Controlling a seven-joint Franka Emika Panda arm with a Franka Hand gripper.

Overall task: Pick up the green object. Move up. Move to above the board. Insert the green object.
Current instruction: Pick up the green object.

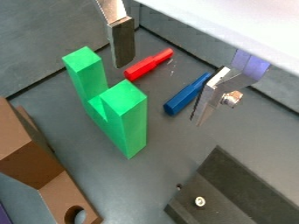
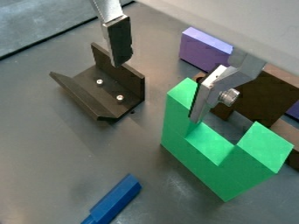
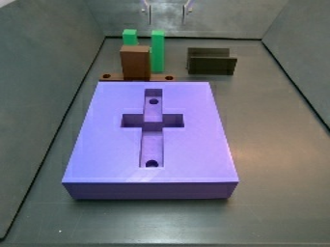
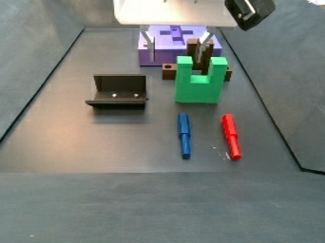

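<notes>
My gripper grabs the green object by its prong nearer the dark fixture (image 3: 157,46) next. Then my gripper inserts the green object into the board (image 3: 154,130).
The green object (image 4: 200,81) is a bright green U-shaped piece standing upright on the dark floor, prongs up, just in front of the lavender board (image 3: 154,130). It also shows in both wrist views (image 1: 111,101) (image 2: 222,144) and in a side view (image 3: 143,48). My gripper (image 4: 173,41) is open and empty, hovering above and close to the green object. In both wrist views (image 1: 166,68) (image 2: 163,68) one finger (image 2: 211,96) stands next to a prong and the other finger (image 2: 117,39) is well apart from it. The board's cross-shaped recess is empty.
A brown block (image 3: 135,63) stands a little apart from the green object, on the board's side. The fixture (image 4: 117,92) stands to one side. A blue peg (image 4: 184,133) and a red peg (image 4: 231,136) lie on the floor. Grey walls enclose the floor.
</notes>
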